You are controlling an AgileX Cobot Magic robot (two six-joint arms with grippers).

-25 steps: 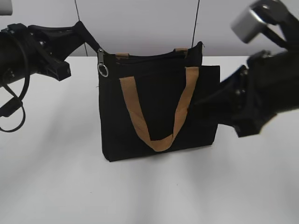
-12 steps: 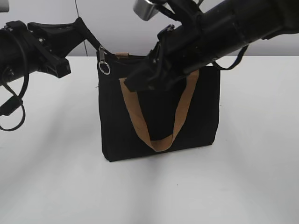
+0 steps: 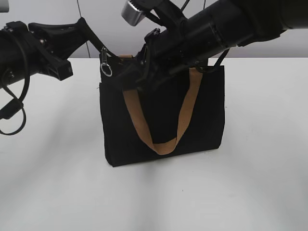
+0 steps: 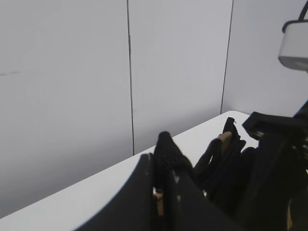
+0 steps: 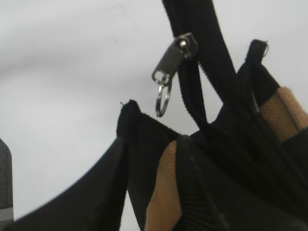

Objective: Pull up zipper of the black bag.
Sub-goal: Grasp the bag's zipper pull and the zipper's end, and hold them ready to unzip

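Note:
The ring is still beyond my fingers, which end by the tan handle, so my right gripper needs to move about 2 cm toward the ring and about 1 cm up before closing on the zipper pull.
The black bag stands upright on the white table, with a tan handle hanging down its front. The zipper pull, silver with a ring, hangs at the bag's top left corner and also shows in the right wrist view. My left gripper is shut on the free end of the black zipper strip, holding it up and to the left. My right gripper reaches across the bag's top. Its open fingers straddle the bag's front top edge and tan strap, just below the pull.
A grey panelled wall stands behind the table. The right arm covers the bag's top right edge. Bare white table surrounds the bag.
My right arm has swung from the bag's right side across its top to the upper left corner, close under the pull. The left gripper has held still.

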